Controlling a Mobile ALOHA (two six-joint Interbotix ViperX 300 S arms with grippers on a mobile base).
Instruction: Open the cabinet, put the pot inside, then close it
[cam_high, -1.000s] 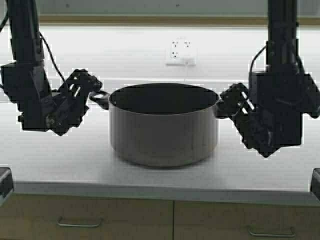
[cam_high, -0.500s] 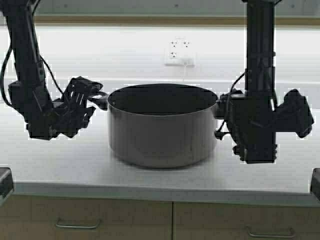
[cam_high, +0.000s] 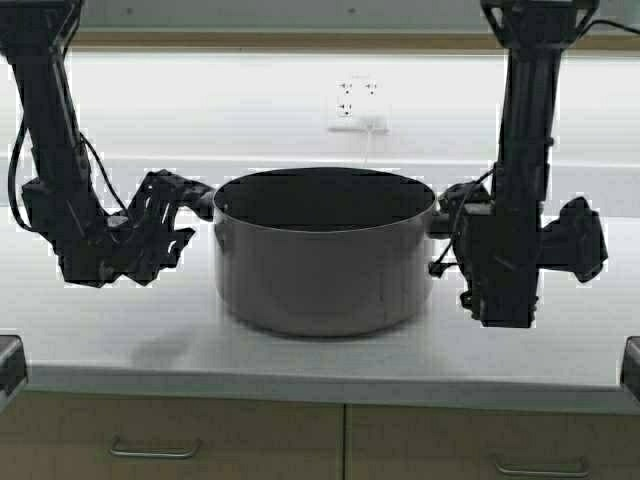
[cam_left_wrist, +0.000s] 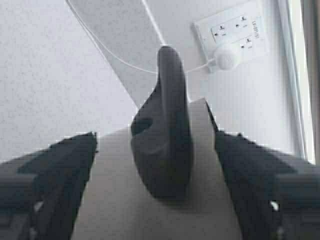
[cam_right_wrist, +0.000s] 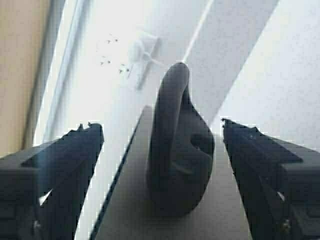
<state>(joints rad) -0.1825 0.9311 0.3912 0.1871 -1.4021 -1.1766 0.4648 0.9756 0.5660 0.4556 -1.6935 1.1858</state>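
The pot's round body (cam_high: 325, 275) is far wider than my open fingers, so I will grab the pot by its slim loop handle (cam_high: 201, 199) next with my left gripper.
The dark grey pot (cam_high: 325, 265) stands on the white counter (cam_high: 320, 345) with its black inside facing up. My left gripper (cam_high: 185, 205) is open at the pot's left loop handle (cam_left_wrist: 167, 125), which lies between the two fingers (cam_left_wrist: 60, 170) without touching them. My right gripper (cam_high: 450, 230) is open at the pot's right loop handle (cam_right_wrist: 177, 150), which also lies between its spread fingers (cam_right_wrist: 260, 160). The cabinet is partly in view above the counter.
A white wall socket (cam_high: 360, 105) with a plugged-in cord sits on the back wall behind the pot. Beige drawer fronts (cam_high: 170, 440) with bar pulls run below the counter's front edge. Bare counter lies to both sides of the pot.
Both arms have straightened and closed in on the pot. The right gripper has turned and moved left to the right handle; the left gripper has edged up to the left handle.
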